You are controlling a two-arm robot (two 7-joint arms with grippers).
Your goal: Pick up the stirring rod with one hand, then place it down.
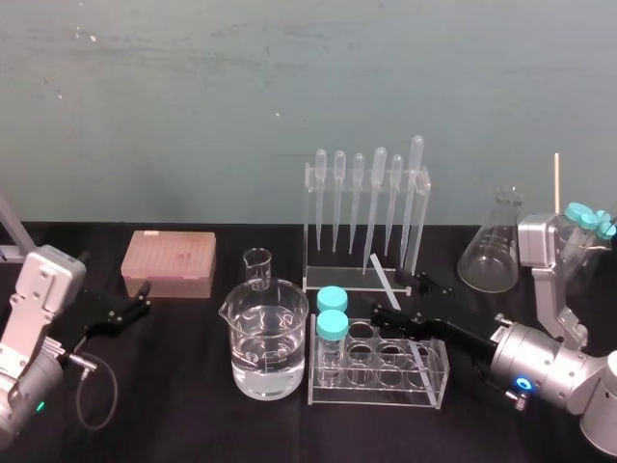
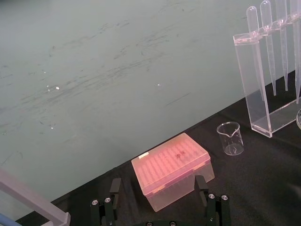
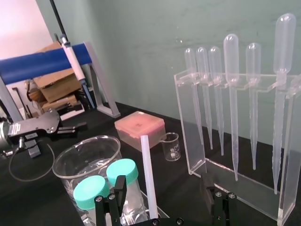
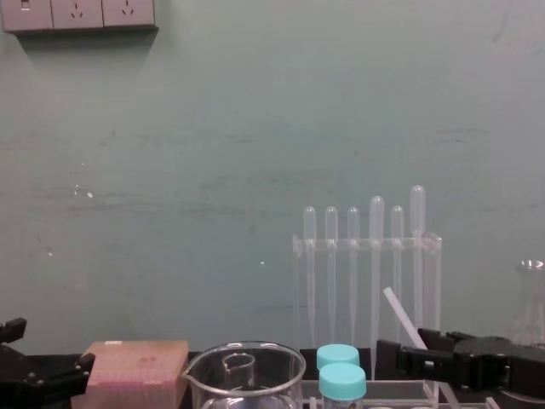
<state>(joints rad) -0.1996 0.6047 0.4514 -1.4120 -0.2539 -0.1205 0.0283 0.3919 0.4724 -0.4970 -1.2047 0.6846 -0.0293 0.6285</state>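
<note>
My right gripper grabs the stirring rod (image 3: 147, 179) by its body near the rod's top end next, to pick it up and place it down.
The stirring rod (image 1: 381, 280) is a thin translucent-white stick that stands tilted in front of the pipette rack (image 1: 366, 217). Its lower end runs down toward the test-tube rack (image 1: 424, 381). It also appears in the chest view as the stirring rod (image 4: 400, 313). My right gripper (image 1: 388, 295) reaches in from the right and is open, with one finger on each side of the rod. In the right wrist view the rod (image 3: 147, 179) rises between the spread fingers of that gripper (image 3: 162, 181), nearer one finger, and neither finger visibly touches it. My left gripper (image 1: 130, 309) rests open at the table's left, facing the pink box.
A large beaker of water (image 1: 265, 342) and a small beaker (image 1: 257, 265) stand left of the test-tube rack. The rack holds two blue-capped tubes (image 1: 332, 323). A pink tip box (image 1: 169, 262) sits at back left and a conical flask (image 1: 492, 253) at back right.
</note>
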